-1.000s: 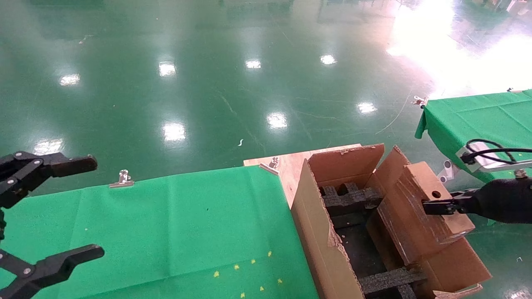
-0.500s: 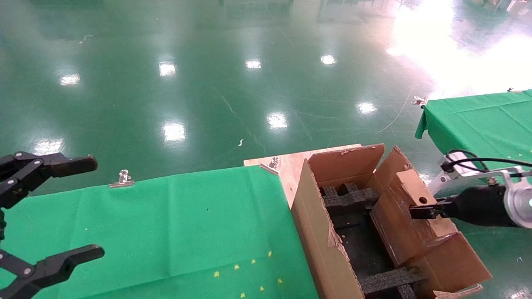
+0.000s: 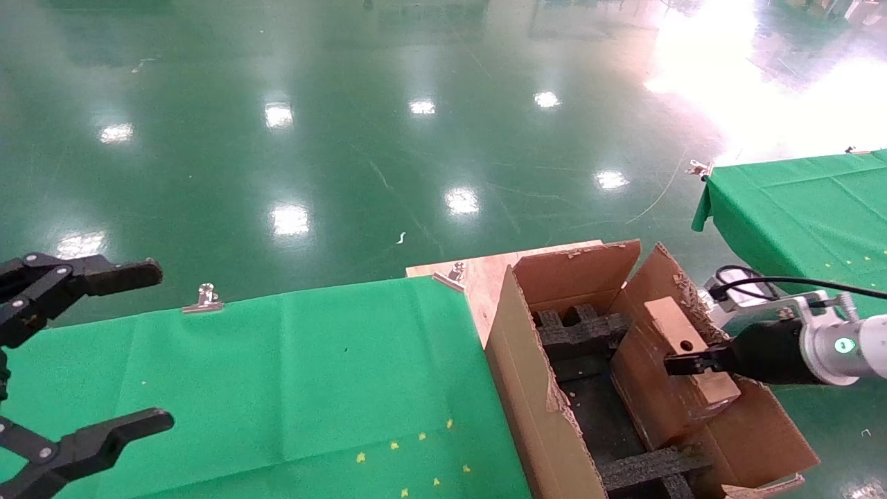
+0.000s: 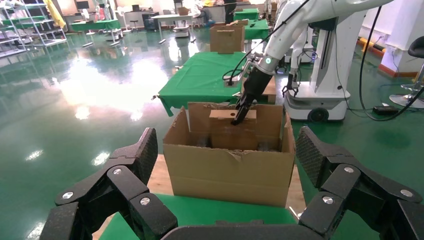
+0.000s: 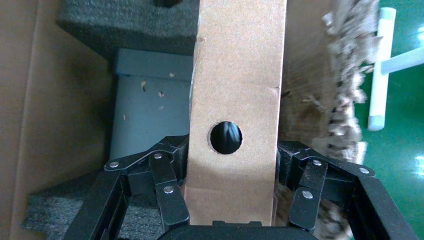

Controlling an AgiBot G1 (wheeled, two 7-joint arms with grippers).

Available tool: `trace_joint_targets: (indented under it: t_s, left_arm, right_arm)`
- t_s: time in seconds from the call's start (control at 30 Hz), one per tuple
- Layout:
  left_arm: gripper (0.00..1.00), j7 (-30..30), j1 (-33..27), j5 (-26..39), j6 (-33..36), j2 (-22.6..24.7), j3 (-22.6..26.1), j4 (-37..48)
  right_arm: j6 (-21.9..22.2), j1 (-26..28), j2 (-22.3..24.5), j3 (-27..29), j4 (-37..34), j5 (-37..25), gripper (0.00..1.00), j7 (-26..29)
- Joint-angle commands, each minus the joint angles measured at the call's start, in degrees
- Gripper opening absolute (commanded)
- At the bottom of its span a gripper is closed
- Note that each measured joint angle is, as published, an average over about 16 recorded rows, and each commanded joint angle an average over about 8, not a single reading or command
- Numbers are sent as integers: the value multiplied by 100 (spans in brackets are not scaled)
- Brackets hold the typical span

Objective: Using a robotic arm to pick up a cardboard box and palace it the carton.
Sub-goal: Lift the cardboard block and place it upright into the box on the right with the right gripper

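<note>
The small cardboard box [image 3: 669, 360] hangs high above the carton's bottom [image 3: 586, 399] and would drop if I opened now, so my right gripper lowers the box first, then opens.
My right gripper [image 3: 686, 364] is shut on the small cardboard box [image 3: 669, 360] and holds it inside the large carton [image 3: 533, 409], against the carton's right wall. In the right wrist view the box [image 5: 235, 100] stands between the fingers [image 5: 165, 185], its round hole facing the camera, above black foam inserts [image 5: 125, 25]. The left wrist view shows the carton [image 4: 227, 170] with the box [image 4: 227, 131] in it and the white right arm [image 4: 280, 35] reaching down. My left gripper [image 3: 83, 360] is open and empty at the far left.
The carton stands on a wooden board [image 3: 478, 274] beside a green-clothed table [image 3: 277, 381] held with metal clips [image 3: 203, 299]. A second green table [image 3: 797, 201] lies to the right. Black foam inserts [image 3: 582, 329] line the carton's bottom. Shiny green floor surrounds everything.
My right gripper has moved left and down with the box, lowering it from above the carton's right flap deeper into the carton. The left arm has not moved.
</note>
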Motion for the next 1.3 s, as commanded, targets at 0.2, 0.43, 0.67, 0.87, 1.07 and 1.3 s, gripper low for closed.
trace_joint_targets:
  t_s: [0.2,0.43,0.67,0.87,1.07,1.3]
  left_arm:
    - [100,0,0,0,0,0,0,0]
    - [100,0,0,0,0,0,0,0]
    - [100,0,0,0,0,0,1,0]
    - [100,0,0,-1,0,0,1,0]
    - [100,1,0,-1,-1,-1,1,0]
    - [100,1,1,-1,-2,-1,1,1]
  right_arm:
    - [50,-205,-332,2,-471,158,0,-238]
    - [94,-402,-641,-7,-892,238,0,-463]
    - [145,-607,-927,-2,-1251,330,0,-665]
    - [185,-747,-1158,20,-1559,413,0,-800]
    - [185,-827,-1317,39,-1799,470,38,-875]
    - [182,-859,-1360,44,-1869,490,100,-887]
